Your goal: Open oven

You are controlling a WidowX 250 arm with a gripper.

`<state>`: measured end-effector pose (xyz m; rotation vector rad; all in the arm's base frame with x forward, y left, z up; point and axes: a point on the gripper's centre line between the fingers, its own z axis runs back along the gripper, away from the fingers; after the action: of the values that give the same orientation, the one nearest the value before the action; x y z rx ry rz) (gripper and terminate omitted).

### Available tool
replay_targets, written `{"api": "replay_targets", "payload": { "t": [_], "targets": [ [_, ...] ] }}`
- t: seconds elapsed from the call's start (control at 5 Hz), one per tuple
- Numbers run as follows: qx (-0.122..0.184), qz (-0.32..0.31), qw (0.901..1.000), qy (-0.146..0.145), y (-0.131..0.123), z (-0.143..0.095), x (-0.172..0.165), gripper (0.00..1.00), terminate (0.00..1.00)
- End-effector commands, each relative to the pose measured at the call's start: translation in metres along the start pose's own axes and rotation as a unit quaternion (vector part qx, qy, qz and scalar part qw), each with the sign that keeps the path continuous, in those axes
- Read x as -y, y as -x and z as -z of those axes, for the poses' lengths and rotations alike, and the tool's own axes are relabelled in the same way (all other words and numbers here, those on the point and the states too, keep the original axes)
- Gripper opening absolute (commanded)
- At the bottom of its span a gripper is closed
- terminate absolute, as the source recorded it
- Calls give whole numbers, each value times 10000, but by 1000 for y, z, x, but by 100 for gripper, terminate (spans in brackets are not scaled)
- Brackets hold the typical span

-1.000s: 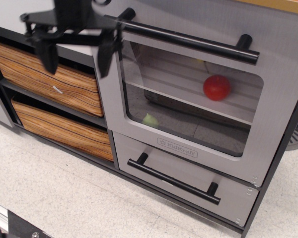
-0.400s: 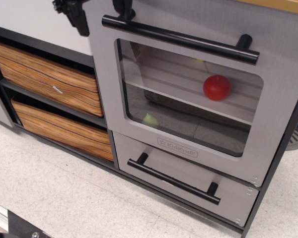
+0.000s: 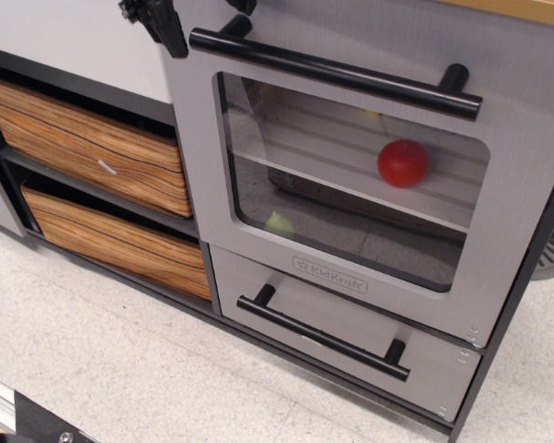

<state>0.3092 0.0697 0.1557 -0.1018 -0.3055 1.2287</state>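
I should next grip the grey door's long black bar handle to swing the oven open.
The grey oven door (image 3: pixel 201 175) with its clear rounded window (image 3: pixel 351 198) stands shut, with the "KidKraft" mark (image 3: pixel 330 274) below the glass. The long black bar handle (image 3: pixel 332 72) runs across the top of the door. My gripper (image 3: pixel 201 11) is at the top edge of the view, mostly cut off. Its black fingers (image 3: pixel 162 23) are spread apart on either side of the handle's left end. It holds nothing.
A red ball (image 3: pixel 403 162) and a small green object (image 3: pixel 279 222) lie inside the oven. A smaller grey drawer (image 3: pixel 286 318) with a black handle sits below the door. Two orange wood-grain drawers (image 3: pixel 92 148) are to the left. A speckled floor (image 3: pixel 120 369) lies in front.
My gripper has risen from in front of the upper orange drawer and shifted right. It now sits at the handle's left end, mostly out of the frame.
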Motion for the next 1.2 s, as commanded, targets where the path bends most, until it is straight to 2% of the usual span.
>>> {"api": "replay_targets", "payload": {
  "t": [0.0,0.2,0.4,0.8,1.0],
  "targets": [
    [144,-81,9992,374,-1,6,-1,100,0],
    [191,-135,9985,501,0,16,-3,100,0],
    [21,-120,9994,316,2,16,-10,100,0],
    [-76,207,9991,370,12,-1,-30,100,0],
    [-31,393,9984,405,7,-17,-31,100,0]
  ]
}}
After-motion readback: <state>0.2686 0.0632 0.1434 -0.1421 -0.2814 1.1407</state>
